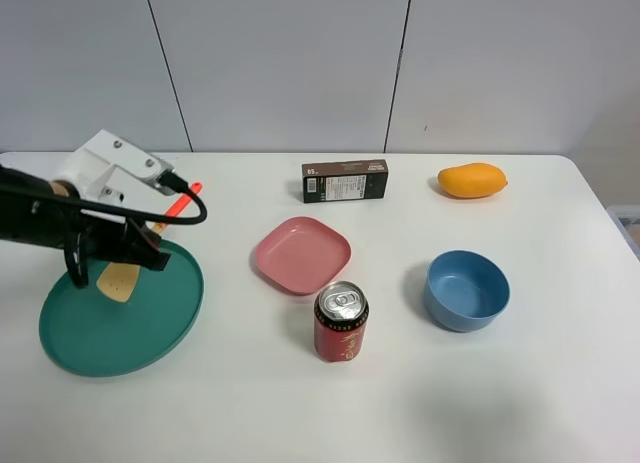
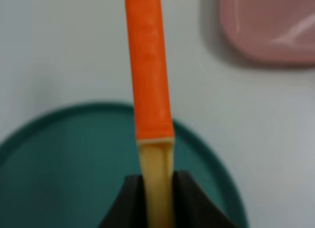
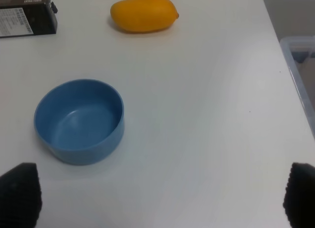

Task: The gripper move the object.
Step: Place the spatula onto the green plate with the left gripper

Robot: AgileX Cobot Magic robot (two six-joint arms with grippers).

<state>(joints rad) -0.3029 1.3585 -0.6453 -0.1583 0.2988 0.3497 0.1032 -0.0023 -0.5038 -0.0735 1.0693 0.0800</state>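
The orange handle (image 1: 184, 201) hangs high across the green plate's far rim (image 1: 179, 247). My left gripper keeps hold of the spatula for now, until the spatula is lower and farther inward.
My left gripper (image 1: 143, 245) is shut on the spatula (image 1: 122, 280), with its dark fingers (image 2: 129, 203) clamping the pale yellow neck. The tan blade hangs over the green plate (image 1: 150, 328); whether it touches the plate I cannot tell. The orange-red handle (image 2: 147, 65) sticks out past the plate's far rim over the white table. In the left wrist view the plate (image 2: 64, 159) lies under the spatula (image 2: 156, 183). My right gripper (image 3: 157, 196) is open and empty, with only its two black fingertips (image 3: 19, 193) showing above the table near the blue bowl. It is out of the high view.
A pink plate (image 1: 302, 254) lies at the centre and a red can (image 1: 341, 322) stands in front of it. A dark box (image 1: 345, 181) lies at the back. A blue bowl (image 1: 467, 289) and an orange mango (image 1: 472, 180) are on the right. A clear bin (image 3: 300, 65) stands off the table's right edge.
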